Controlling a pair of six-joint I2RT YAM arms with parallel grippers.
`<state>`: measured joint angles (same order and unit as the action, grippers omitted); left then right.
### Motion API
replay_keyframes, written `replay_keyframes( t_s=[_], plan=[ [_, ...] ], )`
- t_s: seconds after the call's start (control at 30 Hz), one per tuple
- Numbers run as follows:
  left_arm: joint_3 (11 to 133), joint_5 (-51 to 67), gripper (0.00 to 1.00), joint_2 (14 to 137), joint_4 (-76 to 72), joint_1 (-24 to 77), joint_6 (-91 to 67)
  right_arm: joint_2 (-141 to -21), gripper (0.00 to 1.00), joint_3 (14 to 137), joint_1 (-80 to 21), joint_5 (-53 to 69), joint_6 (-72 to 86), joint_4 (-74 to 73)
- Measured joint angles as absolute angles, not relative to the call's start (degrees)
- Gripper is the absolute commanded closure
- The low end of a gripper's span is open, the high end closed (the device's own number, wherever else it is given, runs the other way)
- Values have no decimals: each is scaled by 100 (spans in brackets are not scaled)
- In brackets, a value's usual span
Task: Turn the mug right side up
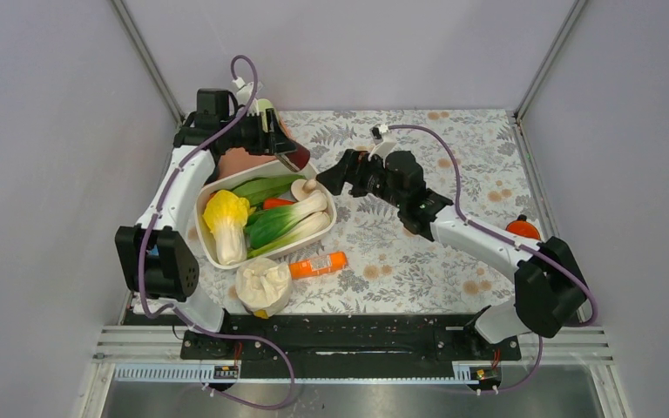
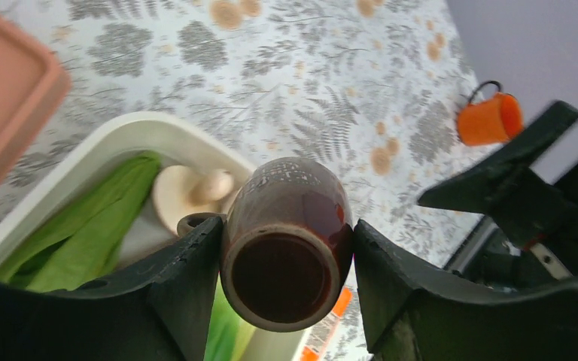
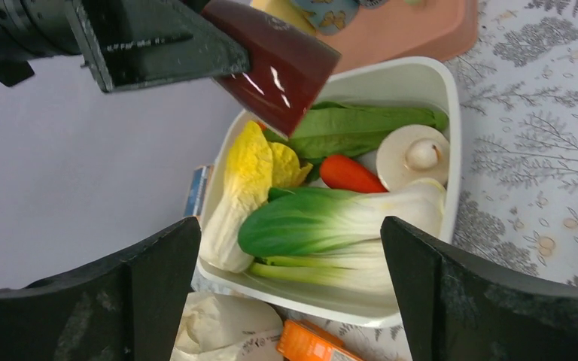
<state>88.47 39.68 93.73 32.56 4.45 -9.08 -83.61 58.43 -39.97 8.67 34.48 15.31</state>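
Observation:
The right gripper grabs the mug by its rim at its free far end point(image 1: 302, 161) point(image 3: 313, 96) next, which leaves the mug's base free for setting the mug upright.
My left gripper point(image 1: 284, 146) is shut on a glossy dark brown mug point(image 1: 296, 158) and holds it tilted in the air over the far edge of the white tub point(image 1: 212, 252). In the left wrist view the mug point(image 2: 290, 218) sits between both fingers, one round end facing the camera and its handle point(image 2: 193, 220) at the left finger. In the right wrist view the mug point(image 3: 275, 64) hangs at the top, its far end slanting down toward the tub point(image 3: 451, 98). My right gripper point(image 1: 331, 178) is open and empty just right of the tub, jaws wide apart point(image 3: 290, 226).
The tub holds bok choy point(image 1: 287, 222), a yellow chicory point(image 1: 226, 222), a mushroom and a carrot. A pink tray point(image 1: 244, 161) lies behind it. An orange packet point(image 1: 318, 265) and a white crumpled bag point(image 1: 263, 286) lie in front. An orange cup point(image 1: 523, 228) lies at the right edge.

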Motion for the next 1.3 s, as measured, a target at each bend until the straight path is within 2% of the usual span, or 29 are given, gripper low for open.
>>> replay_keyframes(
  t_s=[0.37,0.8,0.87,1.03,1.07,1.1,1.13,1.2,1.23,1.3],
  plan=[
    [8847,4652,100,9054,3170,742,-1404,-8820,14,5752,-4003,1223,4230,2915],
    [8847,5319,100,9054,3022,1011,-2023,-9286,34,5645,-4003,1767,4471,4521],
    [8847,5408,100,9054,2969,1013,-2117,-9288,42,5645,-4003,1763,4473,4674],
    [8698,5638,100,9054,2659,1017,-2425,-9286,89,5638,-4005,1723,4377,4862],
    [8659,5712,100,9054,2591,1000,-2523,-9284,97,5631,-4010,1761,4381,4904],
    [8646,5760,100,9054,2561,993,-2606,-9273,100,5627,-4021,1772,4344,4956],
    [8639,5824,84,9054,2554,976,-2749,-9247,100,5623,-4032,1765,4318,5033],
    [8635,5975,26,9054,2541,954,-2965,-9109,100,5614,-4056,1747,4215,4989],
    [8646,6031,3,9056,2556,956,-2991,-9013,100,5596,-4069,1728,4136,4888],
    [8702,5996,1,9063,2668,993,-2768,-8785,100,5577,-4110,1564,3911,4523]
  ],
)
